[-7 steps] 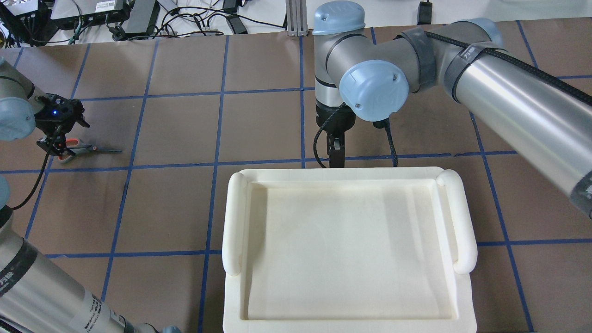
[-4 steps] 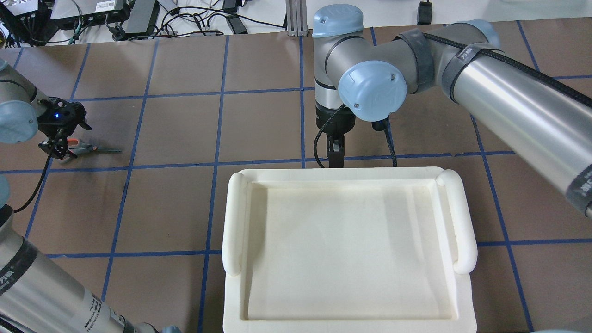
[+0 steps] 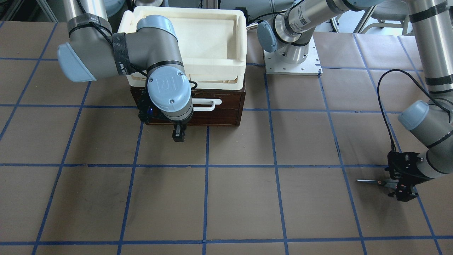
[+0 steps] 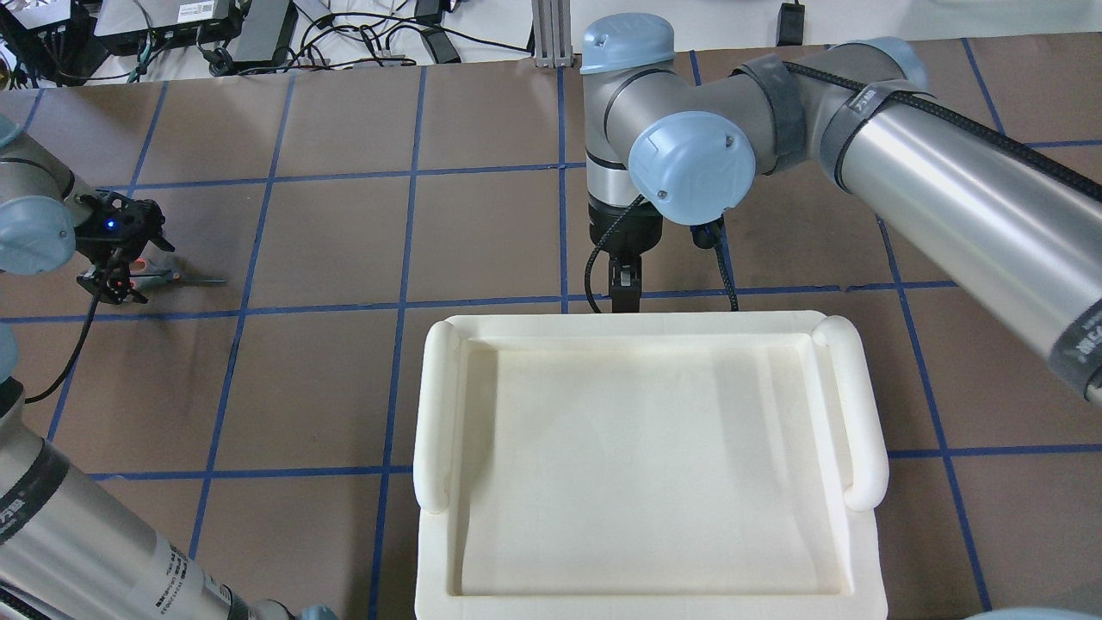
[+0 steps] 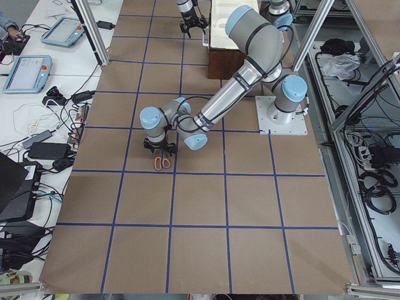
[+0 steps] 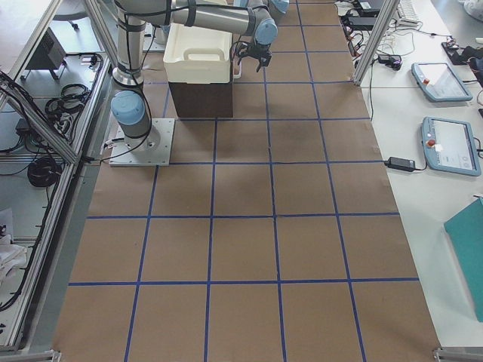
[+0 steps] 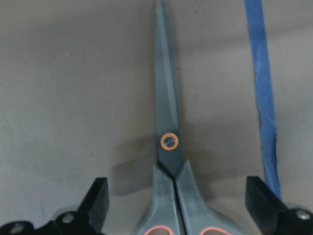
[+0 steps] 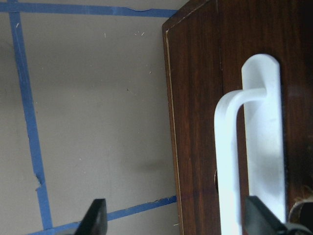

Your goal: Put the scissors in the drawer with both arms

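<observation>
The scissors' blades are pointed, so the left gripper needs to grab the scissors by their gray handles next.
The scissors [image 7: 168, 142] lie flat on the brown table at the far left [image 4: 176, 277], blades pointing toward the centre. They also show in the front view [image 3: 375, 182]. My left gripper [image 7: 178, 196] is open and low over the handles, one finger on each side [image 4: 116, 280]. The dark-brown drawer [image 3: 219, 117] is shut, and its white handle [image 8: 227, 161] faces out. My right gripper [image 8: 177, 215] is open in front of the drawer face, with the handle between its fingers near the right one. It also shows in the overhead view [image 4: 626, 288].
A cream-white plastic tray [image 4: 435, 413] sits on top of the brown drawer chest [image 3: 141, 24]. The left arm's base plate [image 3: 292, 63] stands beside the chest. Blue tape lines grid the table [image 4: 400, 301].
My left gripper has come down and slightly right over the scissors' handles. The right arm has barely shifted in front of the drawer.
</observation>
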